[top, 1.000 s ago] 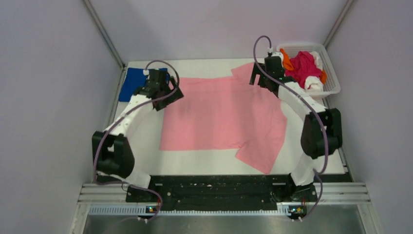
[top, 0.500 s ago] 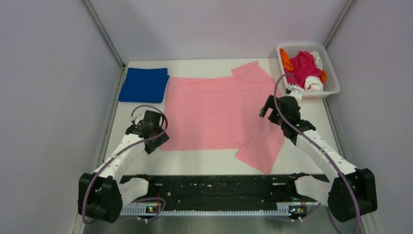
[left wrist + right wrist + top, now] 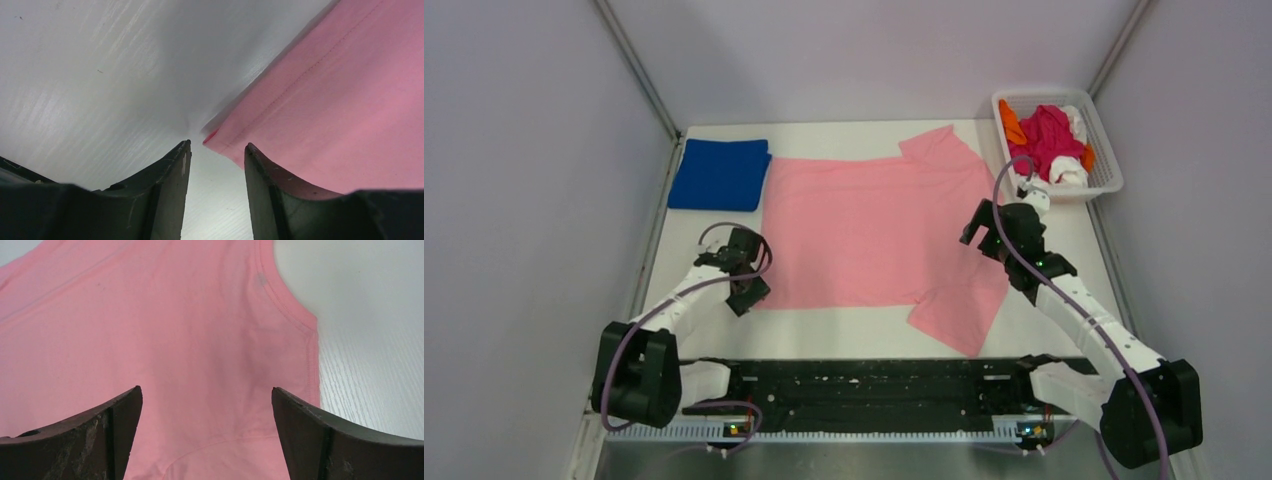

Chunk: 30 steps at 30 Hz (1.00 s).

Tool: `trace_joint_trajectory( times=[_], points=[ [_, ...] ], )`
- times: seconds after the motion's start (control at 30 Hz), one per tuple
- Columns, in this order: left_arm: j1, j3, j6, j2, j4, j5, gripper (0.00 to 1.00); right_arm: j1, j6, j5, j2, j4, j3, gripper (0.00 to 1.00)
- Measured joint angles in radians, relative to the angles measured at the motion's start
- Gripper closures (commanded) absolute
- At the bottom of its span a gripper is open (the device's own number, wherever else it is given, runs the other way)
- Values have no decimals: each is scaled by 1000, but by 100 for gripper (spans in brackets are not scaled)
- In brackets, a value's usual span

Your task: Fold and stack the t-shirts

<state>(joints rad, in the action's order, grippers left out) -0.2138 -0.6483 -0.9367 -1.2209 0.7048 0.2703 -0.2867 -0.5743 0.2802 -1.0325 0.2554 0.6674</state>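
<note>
I will next grab the pink t-shirt's near sleeve [image 3: 960, 320] [image 3: 234, 461] with my right gripper, opposite its hem corner. Then the t-shirt's near side can fold over evenly.
A light pink t-shirt [image 3: 874, 230] lies spread flat across the middle of the table. A royal blue t-shirt [image 3: 720, 173] sits folded at the back left. My left gripper [image 3: 746, 290] hovers low at the pink shirt's near-left hem corner [image 3: 212, 137]. Its jaws stand partly closed with a gap, the corner just ahead of the tips [image 3: 217, 145] and nothing between them. My right gripper [image 3: 979, 225] is wide open over the pink fabric [image 3: 175, 330] at the shirt's right side, beside a curved hem; its tips [image 3: 206, 388] hold nothing.
A white lattice basket [image 3: 1114, 170] at the back right holds a magenta shirt [image 3: 1046, 135], an orange one [image 3: 1012, 125] and a white one [image 3: 1069, 172]. Grey walls close in both sides. The pink shirt's near-right sleeve [image 3: 959, 315] lies toward the front edge.
Both arms have pulled back from the far side of the table. The left gripper came down to the pink shirt's near-left corner and its jaws narrowed. The right stayed wide open.
</note>
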Motion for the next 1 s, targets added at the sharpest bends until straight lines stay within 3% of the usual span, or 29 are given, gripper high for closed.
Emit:
trace_joint_trajectory(
  times=[0.17, 0.47, 0.8, 1.0],
  points=[
    [0, 9, -4, -44, -32, 0, 58, 0, -4, 2, 0, 2, 0, 1],
    [2, 10, -1, -74, -78, -10, 100, 0, -8, 9, 10, 28, 0, 1],
    [2, 10, 23, -72, -96, -21, 100, -41, -21, 35, 31, 128, 1, 1],
    [9, 11, 32, -50, -95, -16, 100, -248, -65, 74, 31, 345, 10, 2]
  ],
)
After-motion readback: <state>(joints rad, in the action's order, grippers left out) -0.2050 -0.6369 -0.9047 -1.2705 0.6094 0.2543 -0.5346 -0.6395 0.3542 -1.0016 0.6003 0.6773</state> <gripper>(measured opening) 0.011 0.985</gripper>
